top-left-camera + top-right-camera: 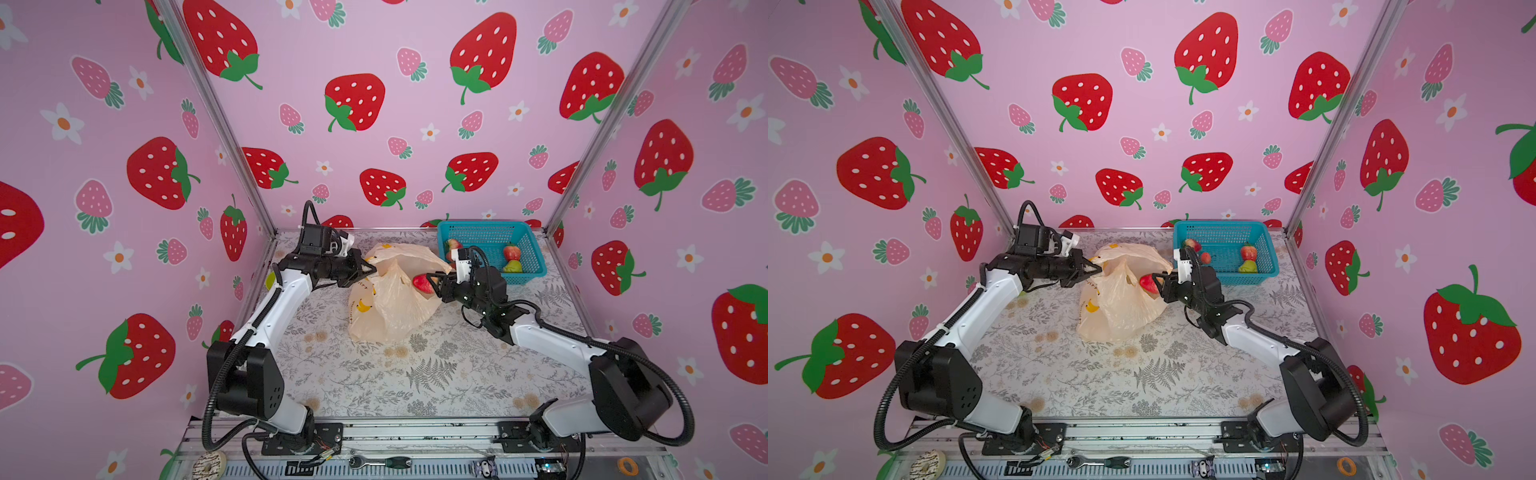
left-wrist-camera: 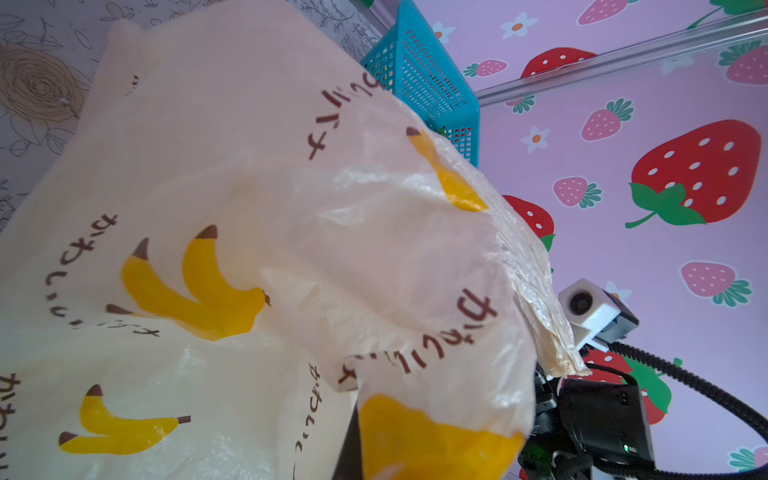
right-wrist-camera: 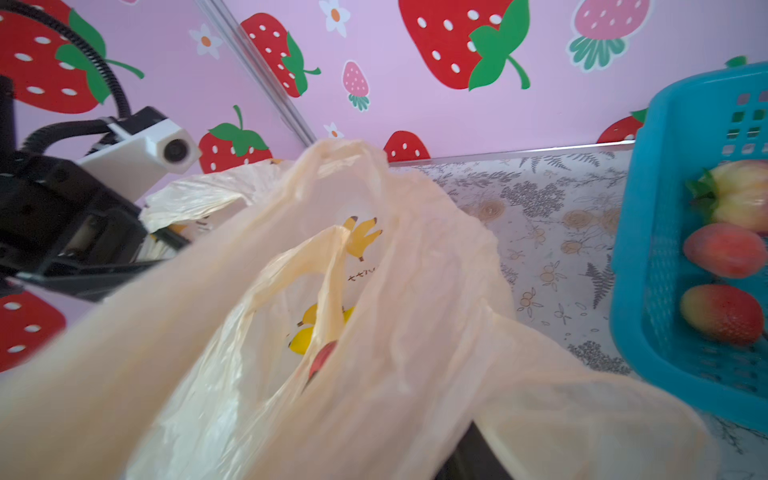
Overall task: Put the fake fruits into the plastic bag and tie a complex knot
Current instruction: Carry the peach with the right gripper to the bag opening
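Observation:
The red peach is only at the bag's opening, against slumping folds, and would drop short if released now. The robot's right gripper should lower it about 7 cm and move it about 4 cm outward into the bag before letting go.
The pale-peach plastic bag point(image 1: 390, 307) point(image 1: 1121, 311) slumps in the middle of the table, its mouth held up. My left gripper point(image 1: 368, 268) point(image 1: 1096, 269) is shut on the bag's upper edge; in the left wrist view the bag point(image 2: 249, 187) hides the jaws. My right gripper point(image 1: 430, 284) point(image 1: 1158, 284) is shut on a red peach point(image 1: 421, 282) point(image 1: 1147, 283), right at the bag's opening. The bag point(image 3: 395, 332) also covers the jaws in the right wrist view. More fake fruits lie in the blue basket: peaches, a red fruit and a green fruit point(image 1: 513, 267). No knot is in view.
The blue mesh basket point(image 1: 490, 232) point(image 1: 1225, 232) point(image 3: 673, 208) stands at the back right, close behind my right wrist. Pink walls with metal posts close in three sides. A ratchet point(image 1: 380, 461) and a tape roll point(image 1: 627, 465) lie on the front rail.

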You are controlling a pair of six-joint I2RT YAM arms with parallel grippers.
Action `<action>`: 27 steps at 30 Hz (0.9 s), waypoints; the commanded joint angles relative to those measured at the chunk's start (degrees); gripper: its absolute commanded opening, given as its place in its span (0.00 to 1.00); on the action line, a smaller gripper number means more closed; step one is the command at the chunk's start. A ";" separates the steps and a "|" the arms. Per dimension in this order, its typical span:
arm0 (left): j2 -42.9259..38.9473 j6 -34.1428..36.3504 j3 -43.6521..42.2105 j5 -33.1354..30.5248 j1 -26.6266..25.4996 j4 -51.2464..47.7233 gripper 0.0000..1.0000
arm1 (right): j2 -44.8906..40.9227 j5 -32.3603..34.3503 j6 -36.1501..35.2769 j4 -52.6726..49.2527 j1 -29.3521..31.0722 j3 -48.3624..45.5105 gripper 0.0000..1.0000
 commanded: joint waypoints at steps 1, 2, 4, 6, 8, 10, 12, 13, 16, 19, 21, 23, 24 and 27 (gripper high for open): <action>-1.34 -0.50 -0.59 1.41 -0.26 0.62 0.00 | 3.20 12.98 -1.06 5.14 2.48 2.12 0.25; -1.30 -0.56 -0.51 1.55 -0.39 0.66 0.00 | 4.43 15.09 -0.78 5.88 2.77 2.19 0.25; -1.37 -0.55 -0.46 1.60 -0.39 0.62 0.00 | 6.46 18.35 -0.28 8.51 3.12 1.58 0.25; -1.39 -0.56 -0.54 1.49 -0.33 0.70 0.00 | 8.74 20.13 -0.89 8.53 3.54 2.62 0.25; -1.44 -0.58 -0.59 1.58 -0.39 0.70 0.00 | 11.38 20.81 -2.23 6.57 4.28 4.68 0.27; -1.44 -0.56 -0.59 1.60 -0.39 0.70 0.00 | 13.34 17.93 -2.24 6.58 4.40 5.47 0.28; -1.43 -0.57 -0.59 1.58 -0.39 0.68 0.00 | 14.64 12.60 -1.88 7.82 4.38 5.74 0.30; -1.40 -0.59 -0.59 1.60 -0.39 0.75 0.00 | 15.17 9.48 -1.79 8.29 4.36 6.11 0.31; -1.41 -0.47 -0.59 1.50 -0.37 0.70 0.00 | 15.85 4.18 -1.99 5.95 4.33 7.56 0.39; -1.48 -0.29 -0.55 1.34 -0.41 0.62 0.00 | 14.13 3.69 -2.80 2.52 3.75 7.56 0.50; -1.63 -0.25 -0.59 1.22 -0.39 0.59 0.00 | 11.98 3.46 -3.25 0.95 2.98 6.92 0.54; -1.74 -0.12 -0.59 1.16 -0.32 0.66 0.00 | 9.70 3.11 -3.81 -0.70 2.11 5.74 0.59; -1.83 -0.13 -0.59 1.07 -0.23 0.63 0.00 | 8.72 2.71 -4.17 -1.52 1.65 5.43 0.61; -1.94 0.09 -0.42 1.07 -0.16 0.46 0.00 | 5.58 -0.03 -5.76 -5.72 0.13 5.06 0.63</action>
